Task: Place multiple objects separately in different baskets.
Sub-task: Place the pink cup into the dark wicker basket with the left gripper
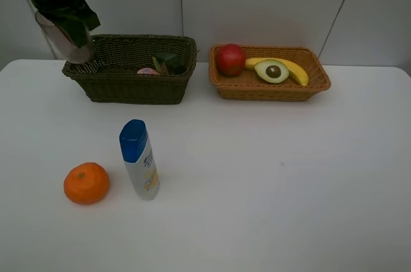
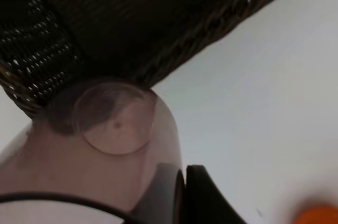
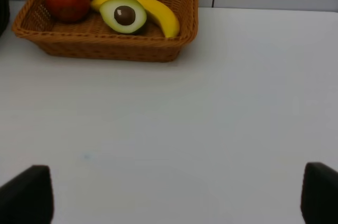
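The pinkish cup's base (image 1: pixel 78 56) straddles the dark basket's corner rim. The cup moves inward and down, before my left gripper lets go of it.
My left gripper (image 1: pixel 69 28) is shut on the translucent pinkish cup (image 1: pixel 63 42), held tilted over the left end of the dark olive-brown basket (image 1: pixel 103 86). In the left wrist view the cup (image 2: pixel 105 145) fills the foreground beside one black finger (image 2: pixel 207 198), above the basket's rim (image 2: pixel 222 20). That basket holds a dark green item (image 1: pixel 169 61) and a small pink item (image 1: pixel 148 71). The orange-tan basket (image 1: pixel 270 90) holds a red apple (image 1: pixel 230 59), an avocado half (image 1: pixel 273 70) and a banana (image 1: pixel 293 70). An orange (image 1: pixel 86 183) and a white blue-capped bottle (image 1: pixel 139 160) rest on the table. My right gripper (image 3: pixel 173 198) is open over bare table.
The white table (image 1: pixel 270 182) ends at a grey panelled wall just behind both baskets. In the right wrist view the orange-tan basket (image 3: pixel 105 49) lies well ahead of the fingers. The orange (image 2: pixel 317 216) shows blurred at one corner of the left wrist view.
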Tool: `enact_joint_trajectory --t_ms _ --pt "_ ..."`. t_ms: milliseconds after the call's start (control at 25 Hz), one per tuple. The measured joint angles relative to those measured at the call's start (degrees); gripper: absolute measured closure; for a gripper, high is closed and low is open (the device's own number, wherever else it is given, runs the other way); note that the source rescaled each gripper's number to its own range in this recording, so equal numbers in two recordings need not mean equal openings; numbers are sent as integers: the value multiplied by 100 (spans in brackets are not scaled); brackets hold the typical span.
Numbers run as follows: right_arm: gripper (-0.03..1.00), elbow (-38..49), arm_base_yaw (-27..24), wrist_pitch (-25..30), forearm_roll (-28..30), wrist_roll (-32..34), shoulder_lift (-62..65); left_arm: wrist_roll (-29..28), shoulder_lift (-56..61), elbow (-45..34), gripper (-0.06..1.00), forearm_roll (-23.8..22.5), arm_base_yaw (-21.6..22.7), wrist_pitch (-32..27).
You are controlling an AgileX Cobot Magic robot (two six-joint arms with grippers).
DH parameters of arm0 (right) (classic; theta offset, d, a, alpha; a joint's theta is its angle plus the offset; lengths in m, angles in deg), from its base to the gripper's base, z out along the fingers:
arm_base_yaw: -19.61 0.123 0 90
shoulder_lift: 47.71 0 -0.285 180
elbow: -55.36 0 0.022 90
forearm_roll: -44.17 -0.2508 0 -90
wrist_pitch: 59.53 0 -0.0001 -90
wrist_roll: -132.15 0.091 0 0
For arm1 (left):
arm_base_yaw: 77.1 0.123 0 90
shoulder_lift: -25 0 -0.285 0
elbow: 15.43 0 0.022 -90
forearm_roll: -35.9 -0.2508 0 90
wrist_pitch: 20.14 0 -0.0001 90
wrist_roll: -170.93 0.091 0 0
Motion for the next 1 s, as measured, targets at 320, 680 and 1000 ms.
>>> enact_joint_trajectory --t_ms 320,680,1000 --pt "-2 0 0 0 0 0 0 60 -19 354 94 -296 0 625" --pt "-2 0 0 0 0 0 0 156 -537 354 94 -318 0 1821" --pt "-2 0 0 0 0 0 0 168 -1135 354 94 -318 0 2306"
